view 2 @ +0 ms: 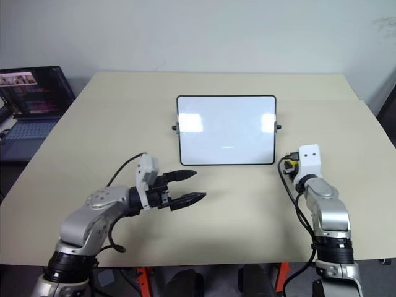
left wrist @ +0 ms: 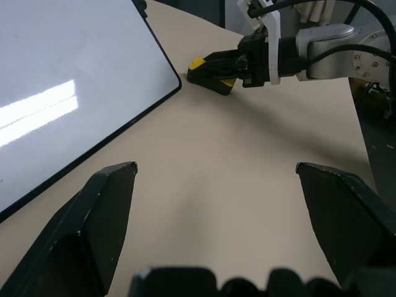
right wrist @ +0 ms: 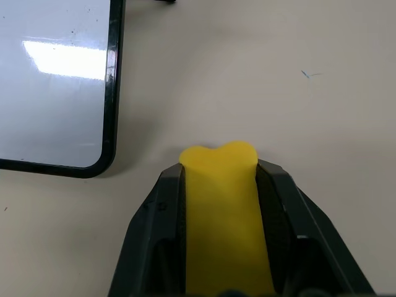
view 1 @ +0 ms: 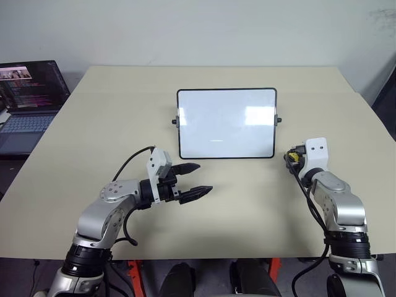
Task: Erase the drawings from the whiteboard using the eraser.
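Observation:
The yellow eraser's lower edge (view 1: 294,159) (right wrist: 219,151) is low on the tabletop beside the near corner of the whiteboard, so my right gripper should open now.
The whiteboard (view 1: 226,124) stands propped up on its stand at the middle of the table, black-framed, its white surface showing glare patches. The drawings are out of view. My right gripper (right wrist: 218,170) is shut on the yellow eraser (right wrist: 219,204), which bulges out between the fingers. It hovers just off the board's near right corner, low over the table. From the left wrist view the same right gripper (left wrist: 213,71) and the eraser (left wrist: 198,64) sit beside that corner. My left gripper (view 1: 204,177) is open with nothing in it, in front of the board's near left corner.
An open laptop (view 1: 28,99) stands on a lower surface off the table's left side. The beige table (view 1: 93,136) has bare room on both sides of the board and in front of it. Black cables trail from both wrists.

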Available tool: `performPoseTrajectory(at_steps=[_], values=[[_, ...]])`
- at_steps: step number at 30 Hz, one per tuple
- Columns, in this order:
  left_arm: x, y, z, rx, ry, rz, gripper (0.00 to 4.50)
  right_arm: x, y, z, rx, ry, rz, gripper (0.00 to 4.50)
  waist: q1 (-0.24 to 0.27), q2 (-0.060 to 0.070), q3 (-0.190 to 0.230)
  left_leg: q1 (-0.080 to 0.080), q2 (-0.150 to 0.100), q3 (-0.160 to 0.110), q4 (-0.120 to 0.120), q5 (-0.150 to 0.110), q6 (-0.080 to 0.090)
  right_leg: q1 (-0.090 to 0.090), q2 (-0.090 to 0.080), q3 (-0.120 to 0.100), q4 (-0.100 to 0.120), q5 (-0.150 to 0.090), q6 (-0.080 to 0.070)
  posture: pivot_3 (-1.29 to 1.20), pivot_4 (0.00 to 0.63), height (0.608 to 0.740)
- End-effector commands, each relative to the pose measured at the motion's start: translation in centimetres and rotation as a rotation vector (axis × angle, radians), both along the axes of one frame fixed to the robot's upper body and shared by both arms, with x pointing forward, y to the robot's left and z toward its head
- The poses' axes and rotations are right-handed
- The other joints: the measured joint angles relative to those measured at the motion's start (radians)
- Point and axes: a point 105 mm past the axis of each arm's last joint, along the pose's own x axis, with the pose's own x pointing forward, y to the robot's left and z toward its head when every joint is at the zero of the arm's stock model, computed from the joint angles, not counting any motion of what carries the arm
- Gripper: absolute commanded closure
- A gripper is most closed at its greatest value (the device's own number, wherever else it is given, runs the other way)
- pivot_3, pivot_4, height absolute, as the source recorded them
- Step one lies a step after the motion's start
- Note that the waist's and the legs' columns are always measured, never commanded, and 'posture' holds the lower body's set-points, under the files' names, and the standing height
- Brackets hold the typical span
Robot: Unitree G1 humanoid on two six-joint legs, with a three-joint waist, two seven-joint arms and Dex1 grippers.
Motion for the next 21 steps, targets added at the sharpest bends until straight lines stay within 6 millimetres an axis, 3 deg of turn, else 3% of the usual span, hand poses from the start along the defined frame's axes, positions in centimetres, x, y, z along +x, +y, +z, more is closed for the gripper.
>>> performPoseTrajectory(at_steps=[1,6,9,15,21], values=[[-0.07,-0.14,1.42,-0.015,-0.058,-0.012,0.00,0.30,-0.21,1.59,-0.003,-0.062,0.002,3.23,0.000,0.000,0.000,0.000,0.000,0.000,0.000,0.000,0.000,0.000,0.000,0.000,0.000,0.000,0.000,0.00,0.150,0.740],[0.10,-0.27,1.77,-0.015,-0.062,-0.012,0.00,0.28,-0.20,1.55,0.002,-0.060,0.002,3.23,0.000,0.000,0.000,0.000,0.000,0.000,0.000,0.000,0.000,0.000,0.000,0.000,0.000,0.000,0.000,0.00,0.150,0.740],[0.02,-0.43,1.85,-0.015,-0.062,-0.018,0.00,0.32,-0.30,1.63,-0.001,-0.063,0.000,2.37,0.000,0.000,0.000,0.000,0.000,0.000,0.000,0.000,0.000,0.000,0.000,0.000,0.000,0.000,0.000,0.00,0.150,0.740],[0.11,-0.34,1.90,-0.016,-0.063,-0.017,0.00,0.40,-0.36,1.79,-0.011,-0.069,-0.005,0.18,0.000,0.000,0.000,0.000,0.000,0.000,0.000,0.000,0.000,0.000,0.000,0.000,0.000,0.000,0.000,0.00,0.150,0.740],[0.19,-0.23,1.72,-0.016,-0.061,-0.014,0.00,0.47,-0.43,2.05,-0.009,-0.077,-0.014,0.05,0.000,0.000,0.000,0.000,0.000,0.000,0.000,0.000,0.000,0.000,0.000,0.000,0.000,0.000,0.000,0.00,0.150,0.740]])
